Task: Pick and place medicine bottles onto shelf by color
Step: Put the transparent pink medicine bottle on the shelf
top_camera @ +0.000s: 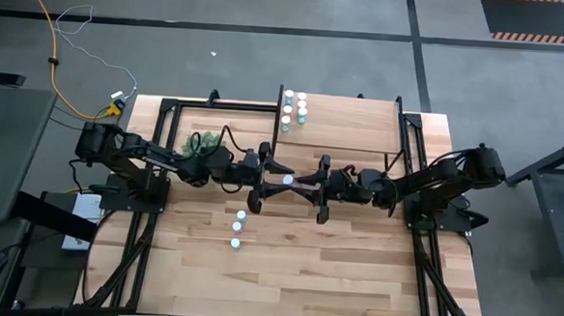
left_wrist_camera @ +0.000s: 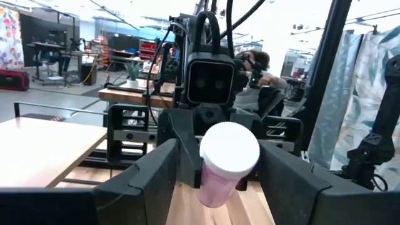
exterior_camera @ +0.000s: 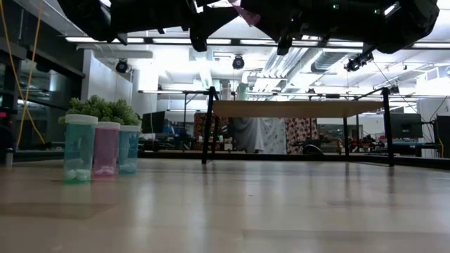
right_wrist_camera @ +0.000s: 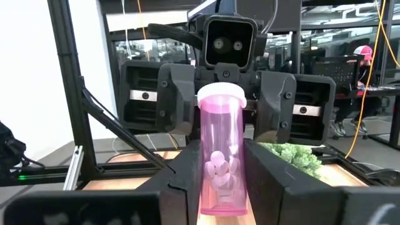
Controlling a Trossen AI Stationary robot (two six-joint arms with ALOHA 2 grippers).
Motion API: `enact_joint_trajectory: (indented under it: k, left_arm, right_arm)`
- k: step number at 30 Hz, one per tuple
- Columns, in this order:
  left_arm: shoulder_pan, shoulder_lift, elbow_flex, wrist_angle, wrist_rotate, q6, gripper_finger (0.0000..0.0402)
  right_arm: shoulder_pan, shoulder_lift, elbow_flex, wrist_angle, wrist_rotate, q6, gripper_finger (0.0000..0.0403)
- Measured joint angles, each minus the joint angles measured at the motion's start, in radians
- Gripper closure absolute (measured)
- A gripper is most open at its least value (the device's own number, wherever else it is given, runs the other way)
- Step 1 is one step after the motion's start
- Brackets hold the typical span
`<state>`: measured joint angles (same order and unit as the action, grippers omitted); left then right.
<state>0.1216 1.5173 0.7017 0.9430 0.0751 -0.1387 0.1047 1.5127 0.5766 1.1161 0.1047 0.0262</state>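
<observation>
My left gripper has to grab the pink bottle by its white-capped end (top_camera: 288, 180) next. Then the bottle can go with its color on the shelf (top_camera: 352, 118).
A pink medicine bottle (right_wrist_camera: 222, 156) with a white cap (left_wrist_camera: 229, 150) hangs above the middle of the table (top_camera: 305, 275), with my right gripper (right_wrist_camera: 223, 187) shut on it. My left gripper (left_wrist_camera: 219, 187) faces it, open, a finger standing on either side of the cap without touching. Three more bottles stand on the table at the near left: teal (exterior_camera: 79, 149), pink (exterior_camera: 107, 149) and blue (exterior_camera: 129, 149). Several bottles (top_camera: 294, 110) stand on the shelf (top_camera: 352, 118) at the far side. My right gripper pinches the pink bottle's body near its base end (right_wrist_camera: 222, 197) between its two fingers (right_wrist_camera: 269, 181). The fingers come about level from the table's right and lie along the bottle. The bottle sticks out past them, cap toward my left gripper, lifted clear of the table.
A bushy green plant (top_camera: 201, 139) sits at the far left by the shelf's end. The shelf's black side supports (exterior_camera: 209, 123) stand on the table's far part. Black arm frames run along both table sides (top_camera: 132, 257). Bare wood lies toward the near edge.
</observation>
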Motion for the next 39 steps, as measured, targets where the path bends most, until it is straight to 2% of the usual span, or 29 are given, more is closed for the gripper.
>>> enact_joint_trajectory:
  k: [10,22,28,32,39]
  left_arm:
    - [0.001,0.000,0.000,0.004,-0.001,0.003,0.0205]
    - [0.000,0.000,-0.001,0.005,-0.005,0.011,0.0282]
    - [0.002,0.000,-0.001,0.003,0.007,0.012,0.0294]
    - [0.005,0.000,-0.001,-0.007,0.006,0.012,0.0292]
    - [0.032,0.000,-0.002,-0.038,0.008,0.009,0.0292]
  right_arm:
    - [0.000,0.000,0.000,-0.001,-0.002,0.000,0.0314]
    - [0.000,0.000,0.000,-0.003,0.000,0.000,0.0313]
    - [0.000,0.000,0.000,-0.004,0.000,0.000,0.0309]
    - [0.001,0.000,0.000,-0.017,0.046,0.001,0.0291]
    - [0.001,-0.001,0.000,-0.086,0.126,0.000,0.0233]
